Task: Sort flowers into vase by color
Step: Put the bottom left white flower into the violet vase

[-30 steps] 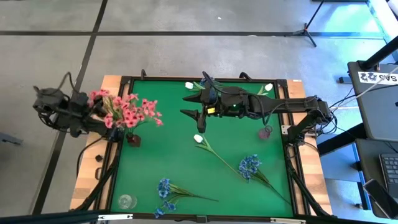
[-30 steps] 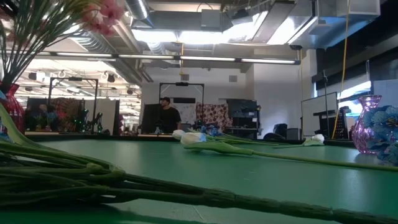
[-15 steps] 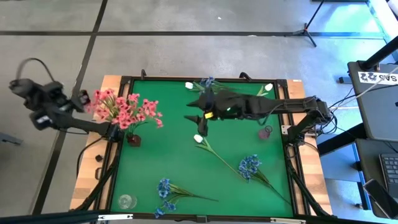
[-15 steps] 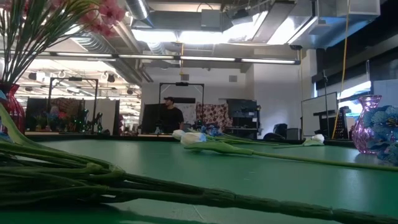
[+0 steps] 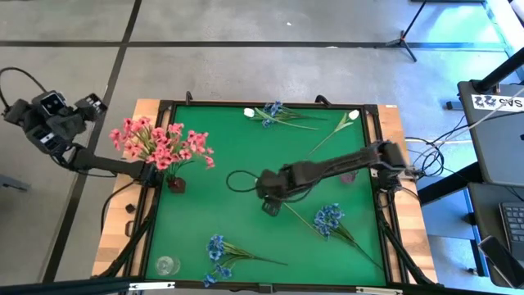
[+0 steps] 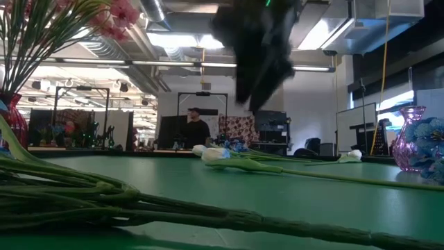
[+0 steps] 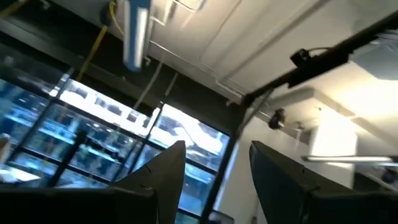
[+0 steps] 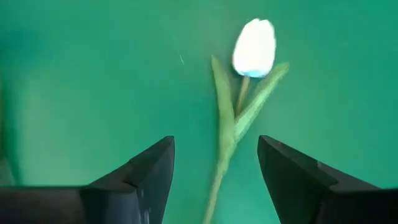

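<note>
I will pick up the white tulip (image 8: 254, 46) next with my right gripper, holding it by its stem at the leaves' base (image 8: 224, 155).
A white tulip (image 8: 254, 38) lies on the green table (image 5: 213, 205), its stem (image 8: 225, 140) running back between the fingers of my right gripper (image 8: 216, 143). That gripper (image 5: 268, 201) hangs open over the table's middle and points steeply down; the fingers stand either side of the stem, clear of it. Pink flowers (image 5: 164, 146) stand in a dark red vase (image 5: 176, 185) at the left. Blue flowers (image 5: 329, 217) (image 5: 217, 248) lie near the front. My left gripper (image 7: 217, 149) is open, raised beyond the table's left edge (image 5: 53, 115), and faces the ceiling.
At the far edge lie another blue sprig (image 5: 274, 109) and two white tulips (image 5: 248, 112) (image 5: 354, 115). A pink glass vase (image 6: 411, 135) stands at the right and a clear glass one (image 5: 166, 265) at the near left corner. Long green stems (image 6: 139, 205) lie close to the low camera.
My right gripper has swung from the far middle of the table toward its near edge and dropped, tipping from level to steeply downward over the white tulip; it now shows in the low view. My left gripper has drawn up and away past the left edge, tipping upward.
</note>
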`<state>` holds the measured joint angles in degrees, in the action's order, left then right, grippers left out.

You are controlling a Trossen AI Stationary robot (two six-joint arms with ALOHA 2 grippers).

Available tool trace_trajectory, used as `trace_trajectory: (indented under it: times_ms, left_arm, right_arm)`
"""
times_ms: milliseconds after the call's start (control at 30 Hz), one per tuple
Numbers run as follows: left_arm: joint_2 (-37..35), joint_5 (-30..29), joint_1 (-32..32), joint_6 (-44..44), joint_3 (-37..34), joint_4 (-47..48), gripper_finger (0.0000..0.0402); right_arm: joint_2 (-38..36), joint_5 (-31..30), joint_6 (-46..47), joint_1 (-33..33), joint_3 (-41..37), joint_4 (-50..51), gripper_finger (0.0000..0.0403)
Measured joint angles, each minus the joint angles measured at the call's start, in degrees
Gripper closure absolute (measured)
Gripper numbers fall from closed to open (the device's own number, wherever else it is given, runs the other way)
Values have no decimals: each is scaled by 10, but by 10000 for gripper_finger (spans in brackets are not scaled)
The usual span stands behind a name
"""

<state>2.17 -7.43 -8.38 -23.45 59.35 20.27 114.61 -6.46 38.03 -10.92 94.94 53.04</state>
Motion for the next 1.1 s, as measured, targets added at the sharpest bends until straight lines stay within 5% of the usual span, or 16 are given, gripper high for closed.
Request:
trace_trajectory:
  times_ms: [333, 700, 800, 933, 1100]
  left_arm:
    - [4, -44, 16, 15, 0, -34, 227]
    - [4, -55, 18, 13, -1, -32, 227]
    - [4, -55, 18, 14, -1, -35, 227]
    - [4, -51, 17, 16, -1, -33, 227]
    - [4, -54, 17, 16, -1, -32, 227]
  right_arm:
    - [112, -4, 55, 38, 2, -41, 200]
    - [116, 10, 50, 98, 1, -79, 374]
    - [112, 1, 31, 103, 0, -89, 389]
    - [61, -31, 26, 107, -2, -82, 387]
    - [-78, -166, -9, 97, 1, -58, 391]
